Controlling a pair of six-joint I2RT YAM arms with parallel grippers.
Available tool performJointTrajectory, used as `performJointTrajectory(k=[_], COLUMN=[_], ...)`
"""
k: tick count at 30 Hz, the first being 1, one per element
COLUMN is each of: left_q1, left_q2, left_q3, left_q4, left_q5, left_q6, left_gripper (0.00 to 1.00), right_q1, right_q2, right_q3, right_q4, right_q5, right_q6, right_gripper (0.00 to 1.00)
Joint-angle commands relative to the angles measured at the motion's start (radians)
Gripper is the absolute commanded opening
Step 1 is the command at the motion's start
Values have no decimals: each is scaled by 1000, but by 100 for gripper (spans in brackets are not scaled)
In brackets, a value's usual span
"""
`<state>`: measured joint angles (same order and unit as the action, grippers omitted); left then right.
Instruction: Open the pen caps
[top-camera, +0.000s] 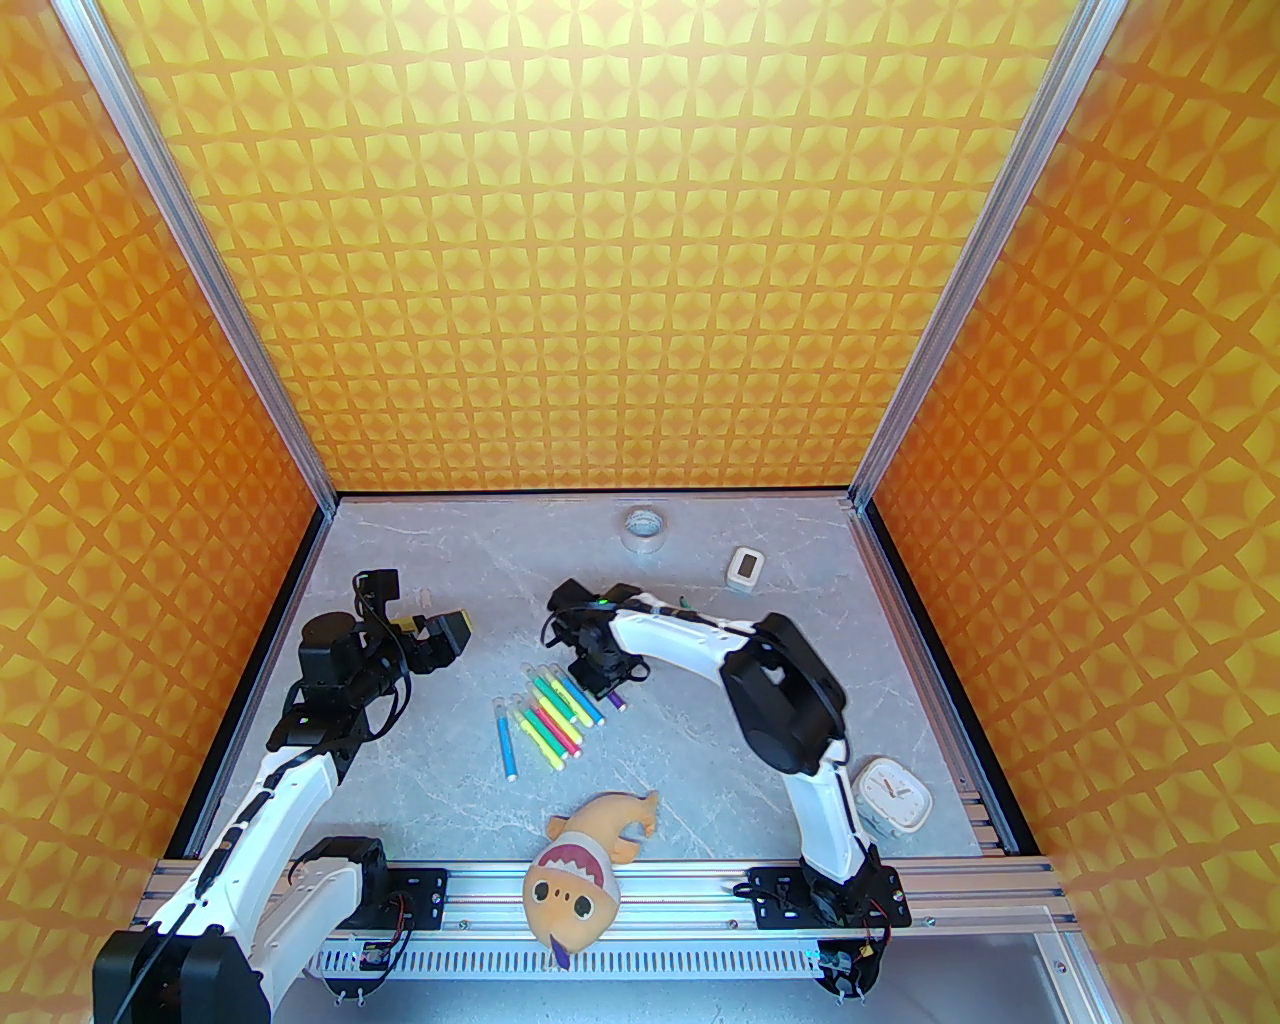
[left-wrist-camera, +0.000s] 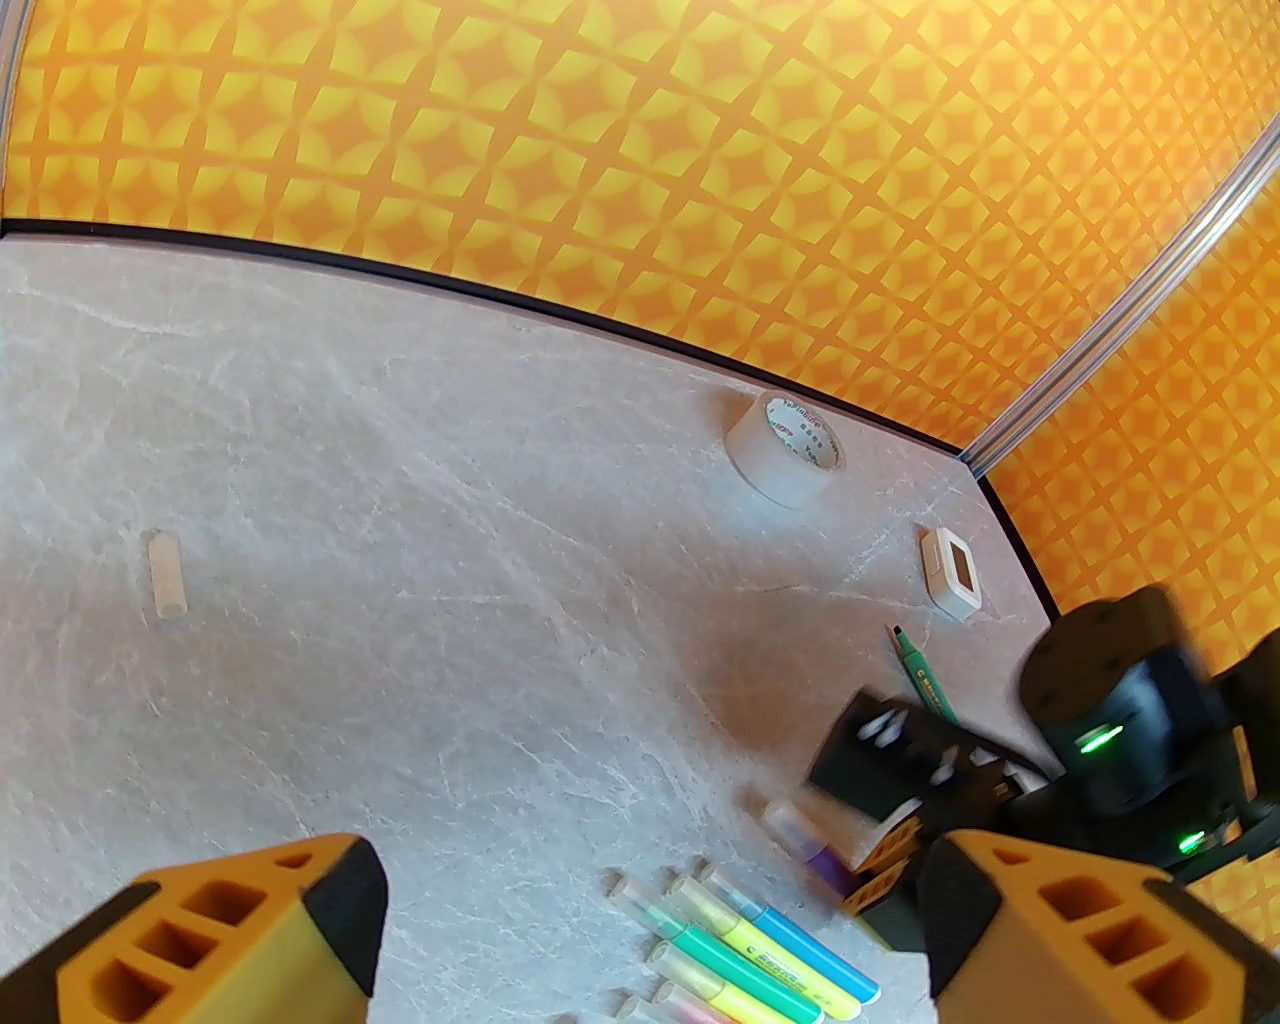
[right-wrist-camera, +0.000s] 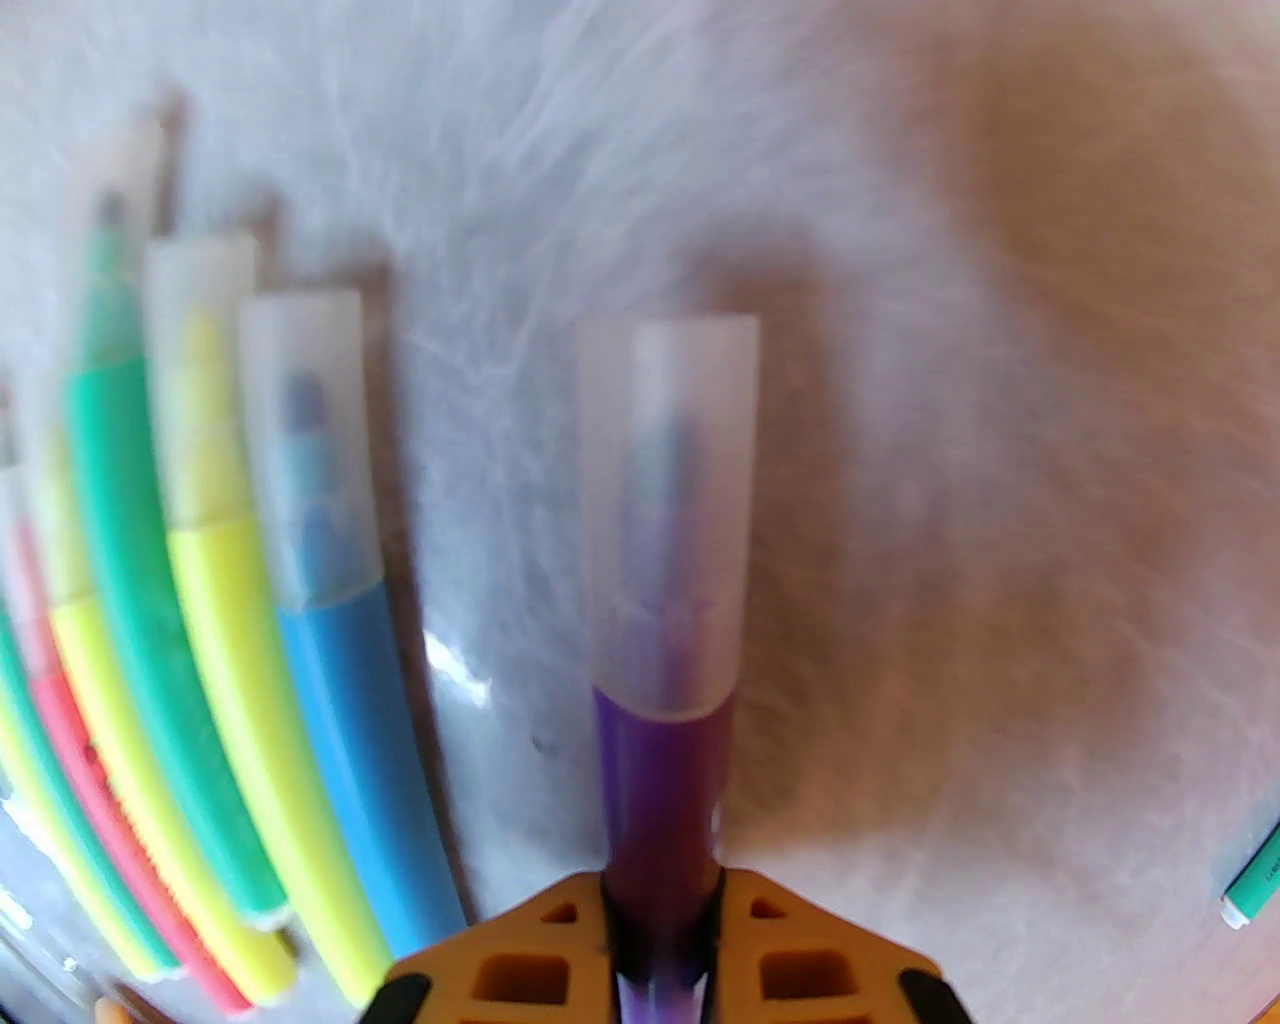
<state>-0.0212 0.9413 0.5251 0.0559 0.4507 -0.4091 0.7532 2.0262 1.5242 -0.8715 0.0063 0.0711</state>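
My left gripper next opens the purple marker by its translucent cap; my right gripper holds the marker's body.
My right gripper is shut on a purple marker's barrel, low over the table; its translucent whitish cap sits on the tip. Left of it lie several capped markers in a row, the nearest blue with its cap, then a yellow one's cap. From above, the right gripper stands at the row's far right end. One blue marker lies apart on the left. My left gripper hovers open and holds nothing, left of the row. A loose cap lies on the table beyond it.
An uncapped green marker lies behind the right gripper. A tape roll and a small white device sit near the back wall. A white clock is at front right, a plush toy at the front edge.
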Motion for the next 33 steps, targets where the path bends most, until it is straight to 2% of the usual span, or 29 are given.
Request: performJointTrajectory(k=[1,10,19,33], left_q1=[-10,-69,-176,-235], left_q2=[21,151,252,345], left_q3=[-3,47,114,179], left_q4=[50,124,219,247], left_q5=[45,213,355,370], left_q6=[-34,-76,-97,-121], left_gripper=[90,86,83,72], right_q1=[-21,-32,-32,-32], right_q2=[-119,-309,-376,-418], right_q3=[-54,-227,-286,-322], right_q4=[122,382,475,538], right_q5=[-94,-315,-412,-517], right_q6=[4,-36,-37,-38], right_gripper=[0,0,0,0])
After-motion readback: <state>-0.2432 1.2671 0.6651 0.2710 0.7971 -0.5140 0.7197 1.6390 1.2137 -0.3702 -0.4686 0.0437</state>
